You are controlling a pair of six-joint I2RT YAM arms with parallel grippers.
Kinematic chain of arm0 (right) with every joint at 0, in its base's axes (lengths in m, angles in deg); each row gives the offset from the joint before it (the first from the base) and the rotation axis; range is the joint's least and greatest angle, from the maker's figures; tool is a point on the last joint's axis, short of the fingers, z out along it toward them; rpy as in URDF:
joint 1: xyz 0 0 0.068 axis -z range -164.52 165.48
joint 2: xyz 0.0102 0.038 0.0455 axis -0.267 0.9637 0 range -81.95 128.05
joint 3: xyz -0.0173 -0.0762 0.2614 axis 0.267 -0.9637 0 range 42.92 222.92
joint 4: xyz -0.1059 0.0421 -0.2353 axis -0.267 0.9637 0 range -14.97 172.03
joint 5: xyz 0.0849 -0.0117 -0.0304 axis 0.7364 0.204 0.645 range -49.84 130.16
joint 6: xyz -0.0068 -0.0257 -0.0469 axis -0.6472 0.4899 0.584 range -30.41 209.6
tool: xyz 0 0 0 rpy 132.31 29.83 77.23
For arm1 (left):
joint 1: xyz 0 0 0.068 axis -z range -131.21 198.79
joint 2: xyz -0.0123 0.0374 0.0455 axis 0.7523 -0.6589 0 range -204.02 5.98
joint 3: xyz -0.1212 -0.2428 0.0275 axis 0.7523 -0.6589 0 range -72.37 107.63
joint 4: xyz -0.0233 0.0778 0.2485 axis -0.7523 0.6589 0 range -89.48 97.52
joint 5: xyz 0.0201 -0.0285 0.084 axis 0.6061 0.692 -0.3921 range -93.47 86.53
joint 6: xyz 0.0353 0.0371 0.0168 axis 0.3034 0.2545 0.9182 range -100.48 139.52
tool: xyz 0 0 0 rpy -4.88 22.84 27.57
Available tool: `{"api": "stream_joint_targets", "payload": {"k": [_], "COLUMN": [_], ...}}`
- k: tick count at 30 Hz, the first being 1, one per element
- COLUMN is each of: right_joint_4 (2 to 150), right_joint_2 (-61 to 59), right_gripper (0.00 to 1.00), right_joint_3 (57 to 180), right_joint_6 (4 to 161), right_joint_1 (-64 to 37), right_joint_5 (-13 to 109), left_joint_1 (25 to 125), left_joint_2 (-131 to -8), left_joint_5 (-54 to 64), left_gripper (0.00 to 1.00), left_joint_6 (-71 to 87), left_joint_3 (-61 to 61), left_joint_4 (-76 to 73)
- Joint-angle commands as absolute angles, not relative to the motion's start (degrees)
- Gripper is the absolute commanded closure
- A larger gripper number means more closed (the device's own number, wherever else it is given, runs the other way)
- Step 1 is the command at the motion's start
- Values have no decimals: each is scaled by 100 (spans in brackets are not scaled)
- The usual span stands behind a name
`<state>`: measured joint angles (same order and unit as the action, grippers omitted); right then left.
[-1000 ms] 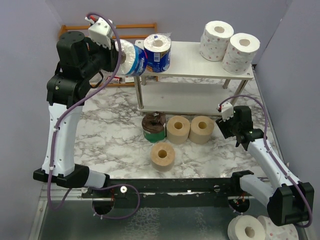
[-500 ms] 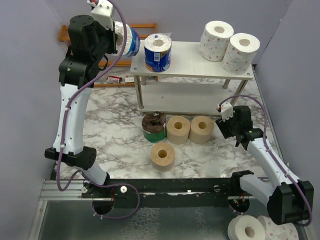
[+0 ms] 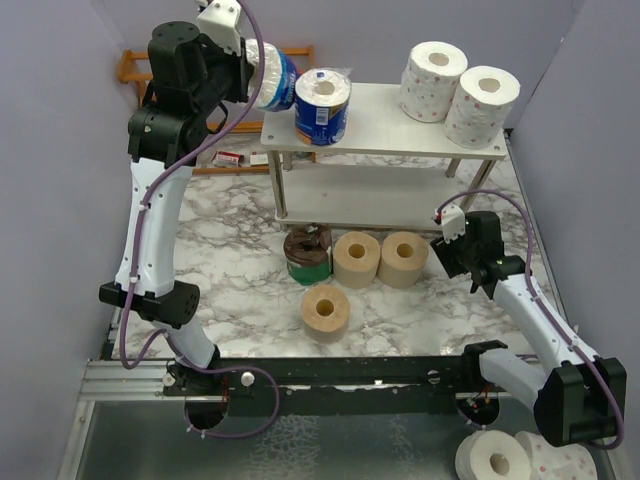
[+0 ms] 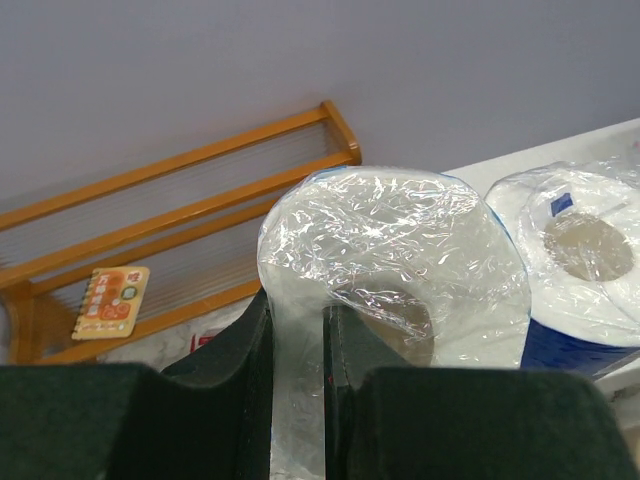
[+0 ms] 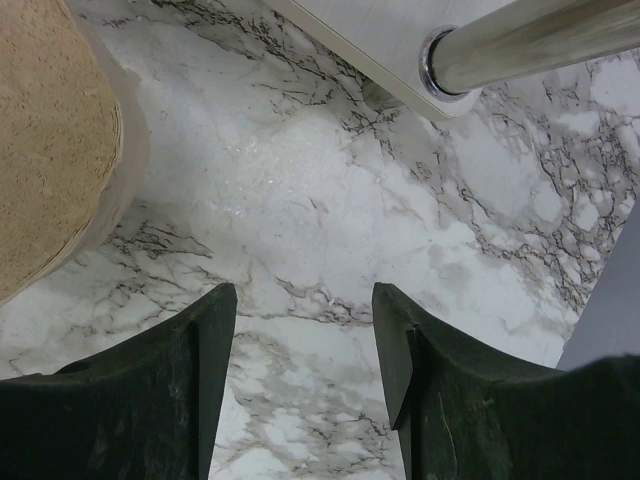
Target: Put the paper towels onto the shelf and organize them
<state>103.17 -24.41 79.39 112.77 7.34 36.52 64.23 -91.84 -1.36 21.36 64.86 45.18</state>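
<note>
The blue-wrapped roll hangs tilted over the shelf's end and would likely fall if I opened now, so my left gripper stays closed on it for now. I should move it about 7 cm to the right and about 3 cm down first, then let go of the roll.
My left gripper (image 3: pixel 250 68) is shut on a blue-wrapped paper towel roll (image 3: pixel 272 75), holding it high at the left end of the shelf (image 3: pixel 385 128); one finger sits in the core and one outside the wall (image 4: pixel 298 330). A second blue-wrapped roll (image 3: pixel 322 104) stands on the top tier, also in the left wrist view (image 4: pixel 580 270). Two white dotted rolls (image 3: pixel 432 80) (image 3: pixel 482 104) stand at the top tier's right end. On the table lie a dark brown roll (image 3: pixel 307 253) and three tan rolls (image 3: pixel 356 259) (image 3: pixel 403 258) (image 3: pixel 326 311). My right gripper (image 5: pixel 304 340) is open and empty over the marble.
An orange slatted rack (image 3: pixel 135 67) leans against the back wall behind the left arm, also in the left wrist view (image 4: pixel 180 200). A shelf leg (image 5: pixel 520 45) is just ahead of the right gripper. Two more rolls (image 3: pixel 497 460) lie below the table's near edge. Grey walls close both sides.
My left arm has moved back and swung right, carrying the blue-wrapped roll from beside the shelf's left end against the standing blue roll, which now leans slightly. The right arm has not moved.
</note>
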Motion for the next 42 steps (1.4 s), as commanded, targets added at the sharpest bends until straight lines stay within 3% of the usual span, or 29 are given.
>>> {"api": "stream_joint_targets", "payload": {"k": [1,13,17,23,27,31,36,42], "right_joint_4": [10087,10088,10082,10079,10079,10086,10079,10079], "right_joint_2": [-2389,-2320,-2325,-2324,-2337,-2330,-2319,-2292], "right_gripper": [43,43,43,43,43,43,43,43], "right_joint_3": [7874,7875,7868,7869,7861,7860,7860,7866], "right_joint_6": [11250,11241,11229,11232,11239,11237,11238,11246], "right_joint_1": [766,768,771,766,767,768,767,766], "right_joint_5": [3527,3498,3479,3481,3498,3499,3505,3509], "left_joint_1": [6605,6984,7048,7045,7042,7055,7058,7063], "left_joint_2": [-8996,-9281,-9445,-9426,-9405,-9405,-9450,-9476], "left_joint_5": [669,935,548,264,47,-4,-57,-146], "left_gripper": [100,100,87,78,57,23,2,1], "left_joint_6": [1883,1888,2041,2218,2287,2325,2329,2386], "left_joint_3": [6579,6578,6711,6581,6362,6416,6610,6764], "left_joint_4": [4209,4190,4206,4214,4235,4240,4224,4119]}}
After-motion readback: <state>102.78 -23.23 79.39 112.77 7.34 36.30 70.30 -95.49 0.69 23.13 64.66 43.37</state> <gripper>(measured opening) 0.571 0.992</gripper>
